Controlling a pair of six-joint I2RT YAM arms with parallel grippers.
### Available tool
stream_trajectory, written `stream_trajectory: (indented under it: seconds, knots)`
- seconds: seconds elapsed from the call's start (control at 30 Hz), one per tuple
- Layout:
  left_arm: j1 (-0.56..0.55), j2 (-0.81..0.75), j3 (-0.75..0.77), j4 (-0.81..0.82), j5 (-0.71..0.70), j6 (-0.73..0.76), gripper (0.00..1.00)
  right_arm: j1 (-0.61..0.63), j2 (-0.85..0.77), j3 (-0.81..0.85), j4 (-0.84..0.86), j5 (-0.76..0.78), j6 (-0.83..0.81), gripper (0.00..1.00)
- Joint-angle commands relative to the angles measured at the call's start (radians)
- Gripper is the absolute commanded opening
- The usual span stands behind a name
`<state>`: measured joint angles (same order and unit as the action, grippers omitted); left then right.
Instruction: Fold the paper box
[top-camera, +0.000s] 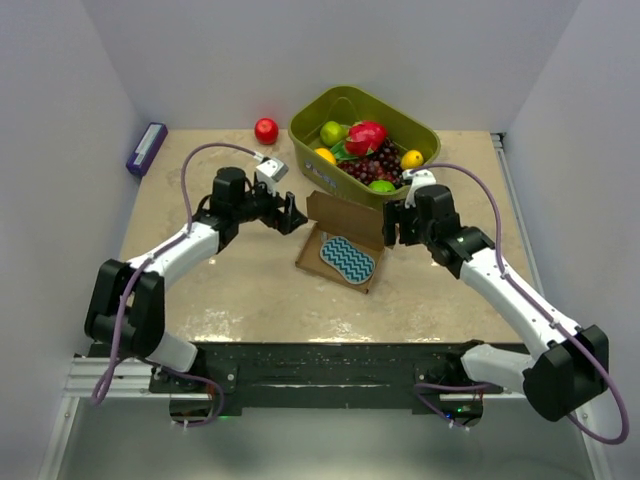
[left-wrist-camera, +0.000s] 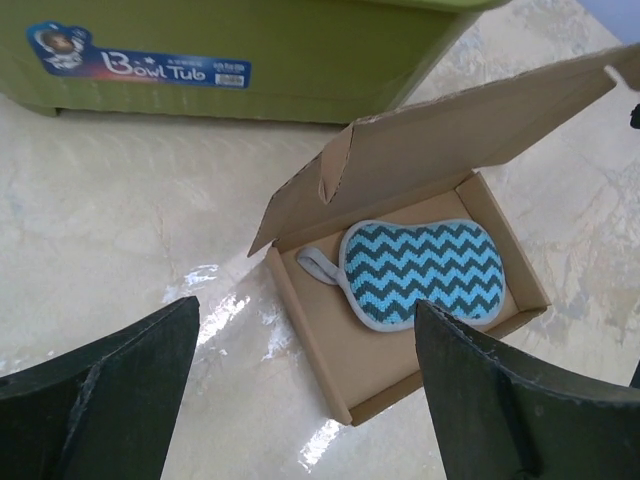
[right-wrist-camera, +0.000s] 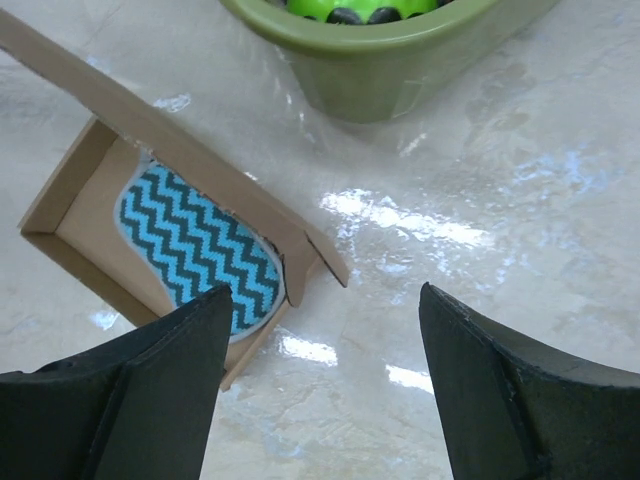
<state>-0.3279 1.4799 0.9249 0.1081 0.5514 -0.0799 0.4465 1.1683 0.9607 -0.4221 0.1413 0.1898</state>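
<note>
My left gripper grabs the paper box's raised lid by the lid's side edge at its small flap (top-camera: 311, 209) (left-wrist-camera: 334, 168) next, to fold the lid over the box.
The paper box (top-camera: 345, 215) is a shallow brown cardboard tray in the middle of the table, its lid standing up at the far side. A teal zigzag sponge (top-camera: 348, 258) lies inside it. My left gripper (top-camera: 296, 217) is open just left of the lid's edge and holds nothing. My right gripper (top-camera: 390, 225) is open just right of the box and holds nothing. The left wrist view shows the box (left-wrist-camera: 330, 350) and sponge (left-wrist-camera: 425, 270) between and beyond my open fingers. The right wrist view shows the raised lid (right-wrist-camera: 180, 150) and sponge (right-wrist-camera: 195, 245) at the left.
A green basket (top-camera: 410, 125) of toy fruit stands right behind the box; its wall fills the top of the left wrist view (left-wrist-camera: 300, 80). A red apple (top-camera: 266, 130) lies at the back. A purple block (top-camera: 146, 147) lies by the left wall.
</note>
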Motion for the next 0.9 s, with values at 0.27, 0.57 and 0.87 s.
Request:
stream_trajectory:
  seconds: [0.27, 0.57, 0.87]
  knots:
    - [-0.007, 0.163, 0.071, 0.232, 0.071, 0.075, 0.93, -0.043, -0.036, -0.12, 0.209, -0.08, 0.019, 0.79]
    - [-0.028, 0.238, 0.134, 0.255, 0.065, 0.075, 0.84, -0.043, 0.002, -0.128, 0.261, -0.075, -0.01, 0.72]
    - [-0.054, 0.272, 0.14, 0.269, 0.058, 0.104, 0.66, -0.042, 0.057, -0.134, 0.261, -0.037, -0.015, 0.56]
